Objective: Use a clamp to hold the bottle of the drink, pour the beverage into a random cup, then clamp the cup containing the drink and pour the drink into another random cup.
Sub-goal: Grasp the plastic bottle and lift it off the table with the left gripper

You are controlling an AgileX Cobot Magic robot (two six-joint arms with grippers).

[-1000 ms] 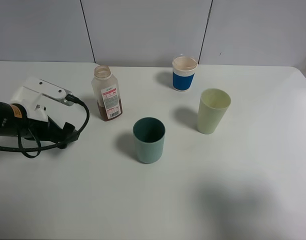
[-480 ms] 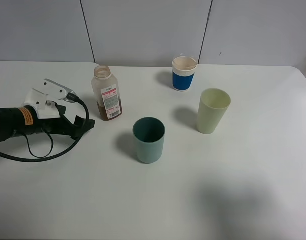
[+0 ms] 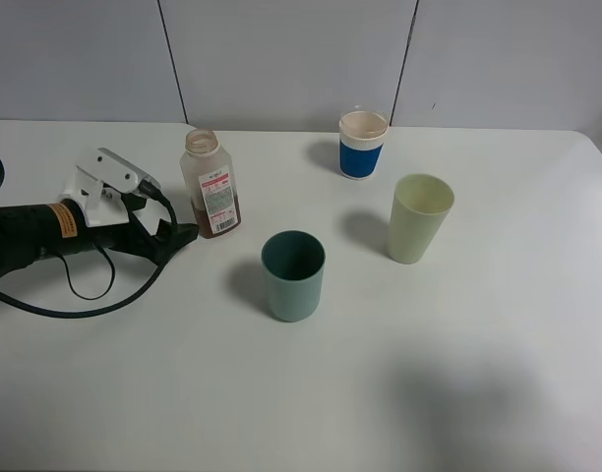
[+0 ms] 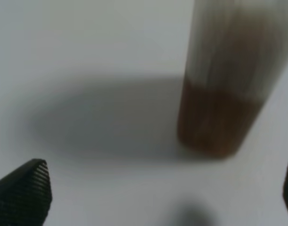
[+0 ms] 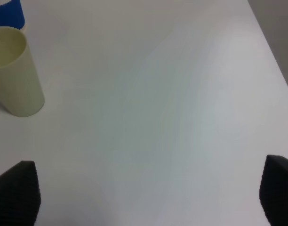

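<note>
I will next grab the bottle by its lower part (image 3: 218,214) with my left gripper, to pour the drink into the dark green cup (image 3: 293,275).
An uncapped clear bottle (image 3: 210,184) with brown drink in its lower part stands upright at the back left of the white table (image 3: 458,374). It shows in the upper right of the left wrist view (image 4: 226,80), blurred. My left gripper (image 3: 171,232) is open, low on the table just left of the bottle, its fingertips (image 4: 24,190) wide apart. A dark green cup (image 3: 293,275) stands in the middle, a pale yellow cup (image 3: 419,217) to its right and a blue-banded paper cup (image 3: 363,144) at the back. My right gripper (image 5: 144,197) is open over bare table, out of the high view.
A black cable (image 3: 75,295) loops on the table under the left arm. The yellow cup (image 5: 14,73) and an edge of the blue cup (image 5: 7,12) show in the right wrist view. The table's right edge (image 5: 271,47) is close to the right gripper.
My left arm has swung right toward the bottle and dropped lower; its open fingers now reach the bottle's base. Bottle and cups have not moved.
</note>
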